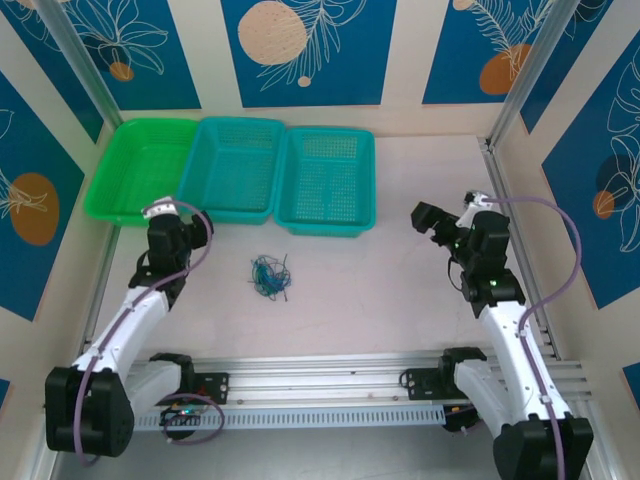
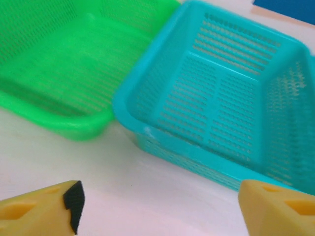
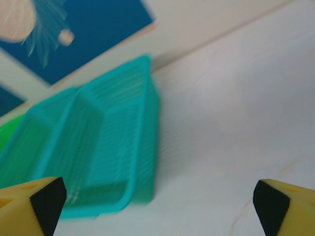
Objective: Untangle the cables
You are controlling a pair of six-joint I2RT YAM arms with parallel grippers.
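The right gripper grabs the cables' knot by the side facing it next, leaving the opposite cables free for my left gripper to untangle.
The cables point(image 1: 270, 277) lie as a small knot of dark green, blue and blackish wires on the white table, in front of the baskets. My left gripper point(image 1: 168, 214) sits to the left of the knot, near the green basket's front, well apart from the wires. In the left wrist view the left gripper point(image 2: 160, 214) is open, its yellow fingers point(image 2: 44, 214) wide with bare table between them. My right gripper point(image 1: 432, 218) hovers far right of the knot. In the right wrist view the right gripper point(image 3: 157, 209) stands open and holds nothing.
Three mesh baskets stand in a row at the back: green point(image 1: 140, 170), blue-teal point(image 1: 235, 165) and teal point(image 1: 325, 180). The left wrist faces the green basket point(image 2: 59, 64) and the blue-teal basket point(image 2: 221, 88). The right wrist faces the teal basket point(image 3: 123, 142). Walls close in both sides.
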